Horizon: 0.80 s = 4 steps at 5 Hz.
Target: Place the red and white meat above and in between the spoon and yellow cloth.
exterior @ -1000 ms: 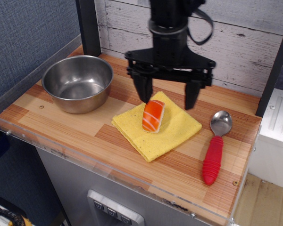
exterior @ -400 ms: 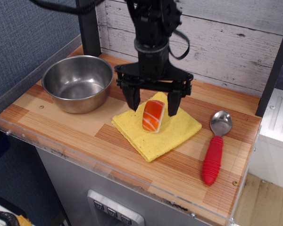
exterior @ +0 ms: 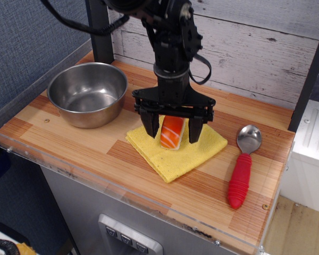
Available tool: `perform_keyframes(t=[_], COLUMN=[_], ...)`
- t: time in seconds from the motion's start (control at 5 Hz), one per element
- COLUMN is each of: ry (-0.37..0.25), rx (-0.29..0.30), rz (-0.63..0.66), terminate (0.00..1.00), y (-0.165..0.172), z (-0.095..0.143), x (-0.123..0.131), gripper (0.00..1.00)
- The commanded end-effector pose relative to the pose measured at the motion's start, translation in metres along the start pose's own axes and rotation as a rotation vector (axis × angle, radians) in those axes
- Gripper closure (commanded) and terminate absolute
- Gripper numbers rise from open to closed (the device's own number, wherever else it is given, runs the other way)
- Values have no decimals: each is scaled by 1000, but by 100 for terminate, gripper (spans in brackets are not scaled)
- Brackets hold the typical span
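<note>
Next, my gripper grabs the sides of the orange and white sushi (exterior: 172, 134), to set it on the bare wood behind the spoon (exterior: 243, 164).
The orange and white sushi (exterior: 172, 134) stands on the yellow cloth (exterior: 175, 154) in the middle of the wooden counter. My black gripper (exterior: 174, 134) is lowered straight over it, open, with one finger on each side of the sushi; I cannot tell whether the fingers touch it. The spoon (exterior: 243, 164) lies to the right of the cloth, silver bowl toward the wall, red handle toward the front edge.
A steel bowl (exterior: 87, 93) sits at the back left. A white plank wall (exterior: 255, 48) rises behind the counter (exterior: 69, 143). A clear plastic lip runs along the front and right edges. A black post (exterior: 98, 29) stands behind the bowl.
My gripper has come down and a little left from above the cloth, so its fingers now straddle the sushi. The finger gap has not changed. The sushi, cloth and spoon have not moved.
</note>
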State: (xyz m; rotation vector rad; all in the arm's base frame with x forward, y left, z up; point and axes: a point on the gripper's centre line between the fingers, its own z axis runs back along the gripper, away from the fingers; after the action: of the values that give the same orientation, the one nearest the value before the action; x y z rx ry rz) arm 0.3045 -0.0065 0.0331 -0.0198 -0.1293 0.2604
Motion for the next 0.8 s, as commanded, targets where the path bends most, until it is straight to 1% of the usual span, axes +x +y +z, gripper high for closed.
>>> perform_keyframes(t=[0.0,0.2,0.6], ry=[-38,-50,-60], rx=[-10,-30,-53], rz=[-5,-36,-28], terminate=[0,0,0], y=[-4,-8,-12], z=[4,8,17], x=[4,1,-1], gripper=[100,100,100])
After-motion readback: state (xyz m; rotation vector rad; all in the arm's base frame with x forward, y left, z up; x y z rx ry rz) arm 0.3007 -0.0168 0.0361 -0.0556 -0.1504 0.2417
